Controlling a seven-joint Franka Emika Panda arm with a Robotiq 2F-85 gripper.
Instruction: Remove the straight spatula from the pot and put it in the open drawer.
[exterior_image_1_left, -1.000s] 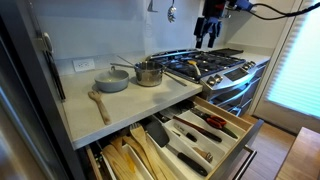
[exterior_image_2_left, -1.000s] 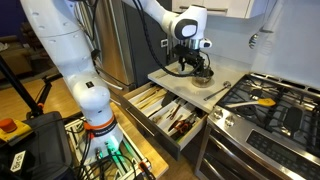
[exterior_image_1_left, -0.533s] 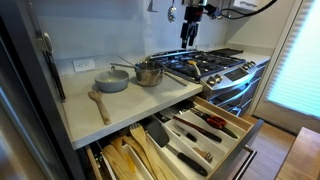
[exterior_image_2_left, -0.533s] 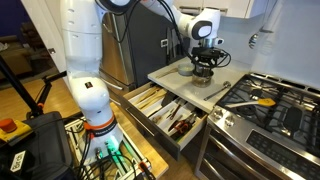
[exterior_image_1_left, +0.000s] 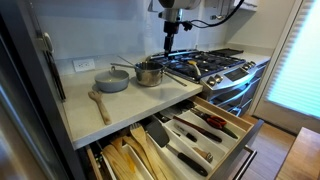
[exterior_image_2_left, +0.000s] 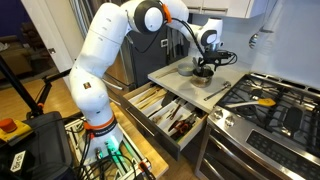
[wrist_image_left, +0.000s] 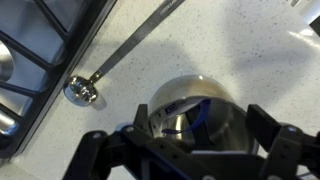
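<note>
The robot's gripper next has to grab the spatula's dark handle and leave the blade end free, to lift the straight spatula from the pot (exterior_image_1_left: 149, 73) into the open drawer.
The shiny steel pot (exterior_image_1_left: 149, 73) stands on the counter beside the stove and shows in both exterior views (exterior_image_2_left: 203, 77). In the wrist view it lies right below me (wrist_image_left: 200, 108), with something thin and dark-bluish inside; I cannot tell whether that is the straight spatula. A thin dark rod (exterior_image_1_left: 125, 62) pokes out at the pot's side. My gripper (exterior_image_1_left: 170, 47) hangs open just above the pot (exterior_image_2_left: 205, 66), jaws spread on either side of it (wrist_image_left: 188, 152). The open drawer (exterior_image_1_left: 232, 131) with dark-handled utensils is pulled out under the counter (exterior_image_2_left: 190, 133).
A pale-grey pan (exterior_image_1_left: 112, 81) and a wooden spoon (exterior_image_1_left: 98, 103) lie on the counter beside the pot. A long thin metal handle with a round end (wrist_image_left: 84, 88) lies next to the stove grate (wrist_image_left: 35, 50). The open drawer also holds wooden utensils (exterior_image_1_left: 128, 157).
My gripper has moved from over the front of the counter, by the open drawer, across to above the pot and come lower. Pot, pan and drawers have not moved.
</note>
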